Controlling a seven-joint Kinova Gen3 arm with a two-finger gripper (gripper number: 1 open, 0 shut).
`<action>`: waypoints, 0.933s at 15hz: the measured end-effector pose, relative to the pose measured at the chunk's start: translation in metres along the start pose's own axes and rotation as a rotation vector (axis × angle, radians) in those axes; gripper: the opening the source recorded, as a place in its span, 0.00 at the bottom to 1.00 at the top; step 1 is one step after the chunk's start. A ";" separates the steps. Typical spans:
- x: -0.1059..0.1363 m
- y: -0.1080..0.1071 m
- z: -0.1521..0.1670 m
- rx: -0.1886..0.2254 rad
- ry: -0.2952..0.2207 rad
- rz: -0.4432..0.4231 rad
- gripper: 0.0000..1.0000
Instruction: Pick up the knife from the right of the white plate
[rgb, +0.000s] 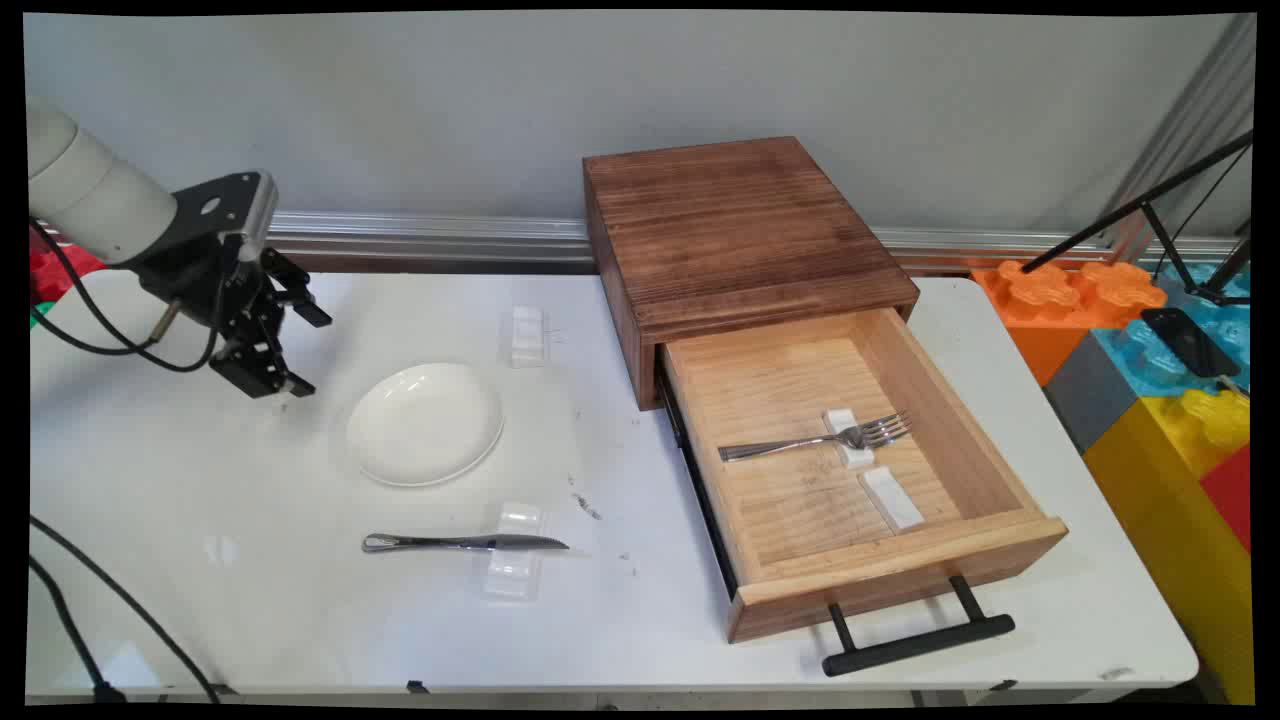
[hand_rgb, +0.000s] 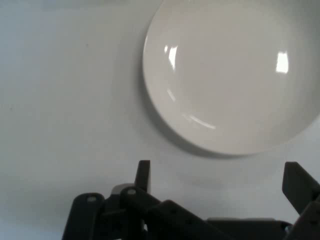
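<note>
My gripper grabs the knife by its metal handle (rgb: 446, 542) next, since the knife's serrated blade (rgb: 533, 542) lies bare across the white holder.
My black gripper (rgb: 290, 355) hangs low over the left part of the white table (rgb: 150, 480), open with nothing between its fingers. An empty white plate (rgb: 425, 423) lies just to its right; in the hand view the plate (hand_rgb: 235, 75) fills the upper right, beyond my open gripper (hand_rgb: 220, 175). A metal knife (rgb: 465, 543) rests on a white holder (rgb: 513, 560) near the table's front. A wooden drawer box (rgb: 730, 230) stands at the back right with its drawer (rgb: 850, 460) pulled out, and a fork (rgb: 815, 441) lies inside on a small white rest.
A second white holder (rgb: 526, 335) sits behind the plate, bare. Another white rest (rgb: 892, 497) lies in the drawer near the fork. The drawer's black handle (rgb: 915, 640) juts almost to the table's front edge. Coloured foam blocks (rgb: 1170, 400) and a black tripod (rgb: 1190, 230) stand to the right.
</note>
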 end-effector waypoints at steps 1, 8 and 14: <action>0.000 0.002 0.002 -0.008 0.016 -0.009 1.00; 0.008 0.021 0.013 -0.091 0.190 -0.064 1.00; 0.013 0.046 0.033 -0.192 0.293 -0.032 1.00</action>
